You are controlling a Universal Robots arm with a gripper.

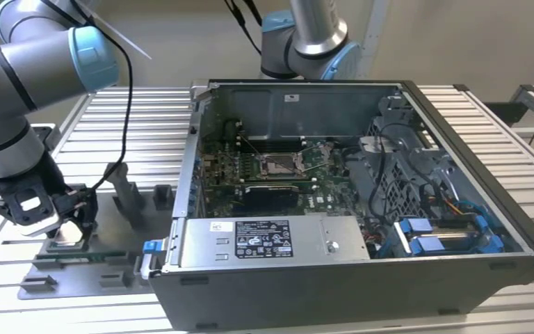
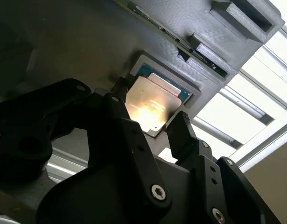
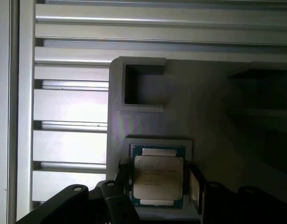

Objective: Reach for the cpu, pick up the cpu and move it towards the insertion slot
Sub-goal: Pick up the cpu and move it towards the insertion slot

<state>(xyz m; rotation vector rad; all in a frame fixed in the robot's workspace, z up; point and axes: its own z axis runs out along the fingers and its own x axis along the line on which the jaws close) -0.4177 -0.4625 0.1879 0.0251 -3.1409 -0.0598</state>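
The gripper takes hold of the cpu (image 3: 158, 179) by its opposite side edges next, which have thin gaps beside them, to pick it up from its grey nest (image 3: 157, 141).
The cpu (image 3: 158, 179), a silvery square chip with a green rim, lies flat in a grey plastic nest (image 3: 157, 141) in both wrist views. My gripper (image 3: 158, 186) is low over it and open. One dark finger (image 3: 122, 179) stands at one side of the chip and the other finger (image 3: 195, 186) at the opposite side, with thin gaps to its edges. The second wrist view shows the cpu (image 2: 153, 105) between the same fingertips (image 2: 116, 100) of the gripper (image 2: 150, 114). In the exterior view the gripper (image 1: 67, 226) is at the left, over the fixture plate (image 1: 91, 282). The insertion slot (image 1: 281, 163) sits inside the case.
The open computer case (image 1: 341, 271) takes up the middle and the exterior view's right. Between it and my gripper stand upright grey fixture blocks (image 1: 123, 195). A thin green memory stick (image 1: 86, 256) lies on the plate just in front of the gripper. A second arm (image 1: 309, 38) stands behind the case.
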